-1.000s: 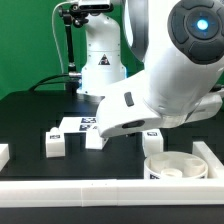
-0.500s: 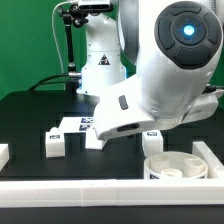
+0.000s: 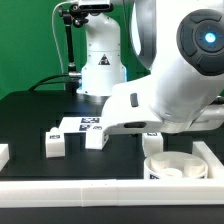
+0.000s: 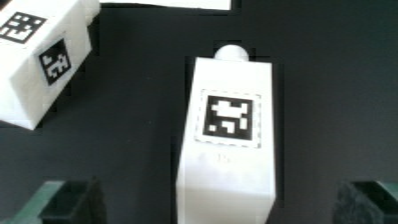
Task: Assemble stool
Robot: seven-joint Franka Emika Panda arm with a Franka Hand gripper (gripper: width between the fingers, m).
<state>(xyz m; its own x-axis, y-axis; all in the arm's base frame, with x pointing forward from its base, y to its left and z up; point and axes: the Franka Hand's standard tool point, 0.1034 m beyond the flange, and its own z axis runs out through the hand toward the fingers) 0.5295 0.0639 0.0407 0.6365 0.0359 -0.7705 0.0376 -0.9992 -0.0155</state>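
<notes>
The white stool leg has its peg opposite its plain end [image 4: 226, 200], so my gripper will grab the leg there next and leave the peg free to enter the round seat.
In the wrist view a white stool leg [image 4: 231, 130] with a black-and-white tag lies flat on the black table, its pegged end pointing away. My gripper [image 4: 217, 205] is open, its dark fingertips [image 4: 63, 200] standing wide on either side of the leg's near end without touching it. A second tagged leg [image 4: 45, 60] lies beside it. In the exterior view two legs [image 3: 55, 143] [image 3: 97, 138] lie left of the arm. The round seat [image 3: 170, 168] sits at the front right. The arm's body hides the gripper there.
The marker board [image 3: 85, 123] lies behind the legs. A long white rail [image 3: 100, 190] edges the table front. A white block [image 3: 3, 153] is at the exterior view's left edge and another white piece [image 3: 205, 155] stands right of the seat.
The arm's upper links have swung toward the exterior view's right and lowered a little. The legs and seat have not moved.
</notes>
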